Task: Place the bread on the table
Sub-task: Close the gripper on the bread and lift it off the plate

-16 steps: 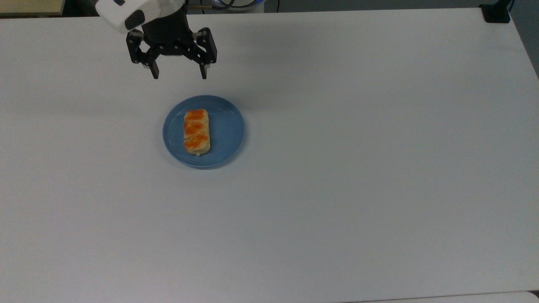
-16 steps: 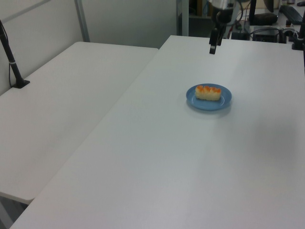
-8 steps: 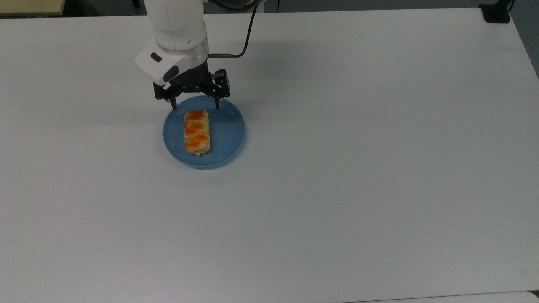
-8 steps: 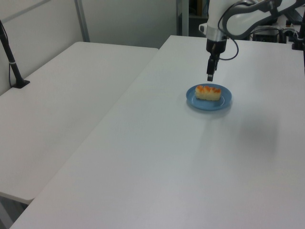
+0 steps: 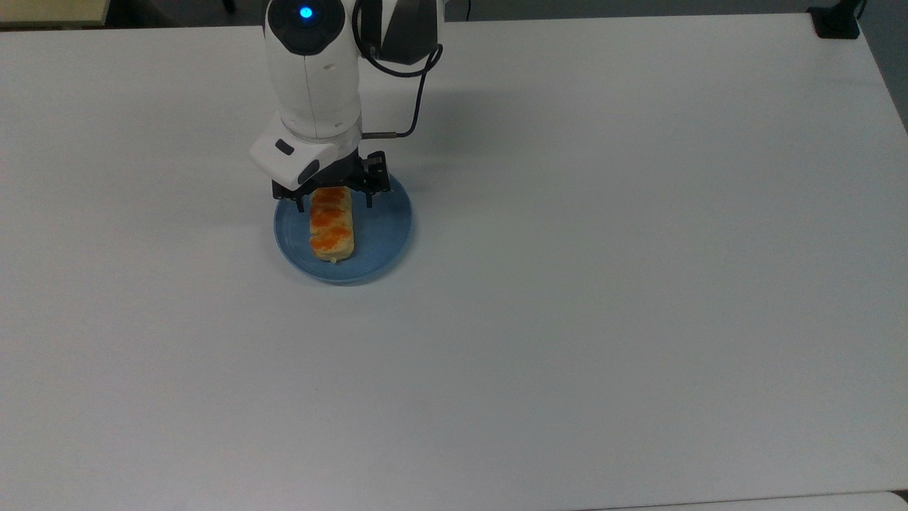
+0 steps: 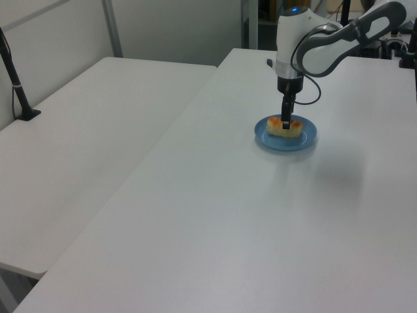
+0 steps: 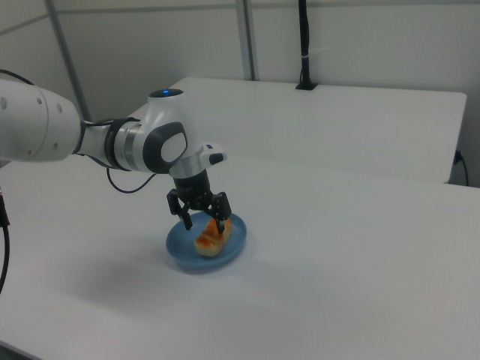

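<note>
The pale-tan loaf needs to go on the tabletop, so my gripper should grab the loaf around its middle next.
The bread (image 5: 331, 232), a pale-tan loaf with orange-brown patches, lies on a round blue plate (image 5: 389, 234) on the white table (image 5: 567, 284). My gripper (image 5: 333, 206) is open and low over the plate, one finger on each side of the bread's end nearest the arm. In the left view the gripper (image 6: 285, 126) points straight down at the bread (image 6: 292, 128) on the plate (image 6: 287, 142). The right view has the gripper (image 7: 205, 223) spread over the bread (image 7: 211, 241), with the plate (image 7: 180, 253) beneath. I cannot tell whether the fingers touch the loaf.
A black clamp (image 5: 835, 21) sits at the table's far right corner in the top view. A second white table (image 6: 85, 130) with a black pole (image 6: 14, 78) stands at the left view's left. A black cable (image 5: 418, 85) loops off the arm.
The gripper has come almost straight down until its open fingers straddle the bread's end. Bread and plate have not moved.
</note>
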You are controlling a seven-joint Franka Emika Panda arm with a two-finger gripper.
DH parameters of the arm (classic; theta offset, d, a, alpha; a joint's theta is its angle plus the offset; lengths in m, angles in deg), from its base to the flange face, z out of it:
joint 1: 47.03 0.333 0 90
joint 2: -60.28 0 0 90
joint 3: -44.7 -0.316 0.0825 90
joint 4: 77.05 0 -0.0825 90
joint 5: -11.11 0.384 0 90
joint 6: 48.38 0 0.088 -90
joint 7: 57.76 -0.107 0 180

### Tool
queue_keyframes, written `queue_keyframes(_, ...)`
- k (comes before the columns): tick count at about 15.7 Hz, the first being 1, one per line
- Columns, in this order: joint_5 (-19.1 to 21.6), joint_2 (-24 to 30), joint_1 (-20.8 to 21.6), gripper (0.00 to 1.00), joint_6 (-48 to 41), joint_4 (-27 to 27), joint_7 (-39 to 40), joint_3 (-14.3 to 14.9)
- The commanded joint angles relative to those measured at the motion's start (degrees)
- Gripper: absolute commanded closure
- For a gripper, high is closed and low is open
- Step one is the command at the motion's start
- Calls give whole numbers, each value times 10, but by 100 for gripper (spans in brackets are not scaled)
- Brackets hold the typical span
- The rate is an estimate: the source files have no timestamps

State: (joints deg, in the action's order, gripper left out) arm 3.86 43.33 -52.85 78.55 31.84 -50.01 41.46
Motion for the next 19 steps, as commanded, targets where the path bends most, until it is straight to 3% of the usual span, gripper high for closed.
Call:
queue_keyframes(1,-10,-5,12,37,10,2,-2,2)
queue_keyframes(4,-19,-8,12,42,10,2,-2,2)
queue_keyframes(7,-27,-8,10,71,10,0,-2,2)
queue_keyframes(8,-27,-6,7,77,10,-2,-2,2)
queue_keyframes(14,-19,-2,1,84,1,-39,-2,2)
queue_keyframes(19,-18,-32,-2,86,-6,-134,-1,3)
